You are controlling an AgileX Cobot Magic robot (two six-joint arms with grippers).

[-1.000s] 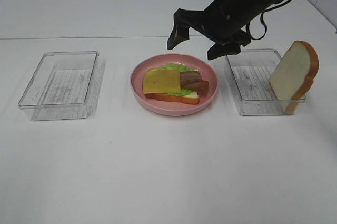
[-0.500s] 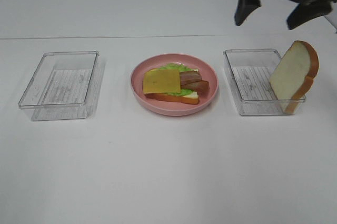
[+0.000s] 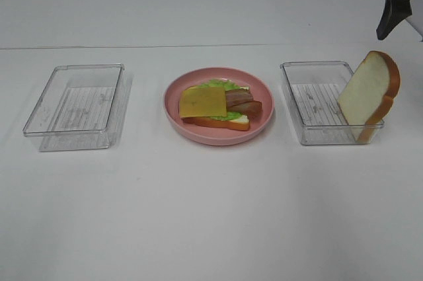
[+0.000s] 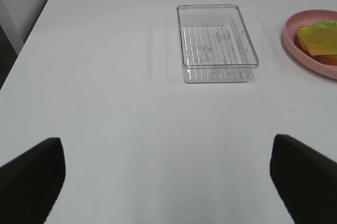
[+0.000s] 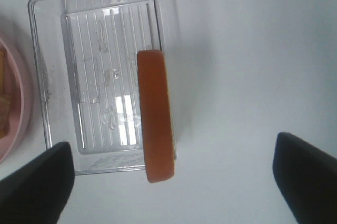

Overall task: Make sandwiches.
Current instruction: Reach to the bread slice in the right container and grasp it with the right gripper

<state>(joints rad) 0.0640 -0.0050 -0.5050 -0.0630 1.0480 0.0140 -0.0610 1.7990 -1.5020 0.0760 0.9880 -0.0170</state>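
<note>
My right gripper picks up the bread slice in the clear tray by its crust edge (image 3: 390,81) next, to top the sandwich (image 3: 215,107) on the pink plate.
A partly stacked sandwich (image 3: 215,107) lies on the pink plate (image 3: 261,125): a bread slice at the bottom, green lettuce, bacon strips (image 3: 243,102), and a yellow cheese slice (image 3: 203,102) on top. A second bread slice (image 3: 369,92) stands on edge, leaning on the right wall of the right clear tray (image 3: 317,99); the right wrist view shows its crust (image 5: 155,113) edge-on. My right gripper (image 5: 171,182) is open and empty, high above that slice; in the high view only one of its fingers (image 3: 391,10) shows, at the top right edge. My left gripper (image 4: 168,182) is open and empty.
An empty clear tray (image 3: 76,106) stands left of the plate; it also shows in the left wrist view (image 4: 217,42). The plate's rim (image 4: 308,58) shows at that view's edge. The white table's left edge (image 4: 31,39) lies beside the left gripper.
My right arm has swung from above the plate to the right and back, mostly out of the high view. Its gripper stayed open and empty. The food has not moved.
</note>
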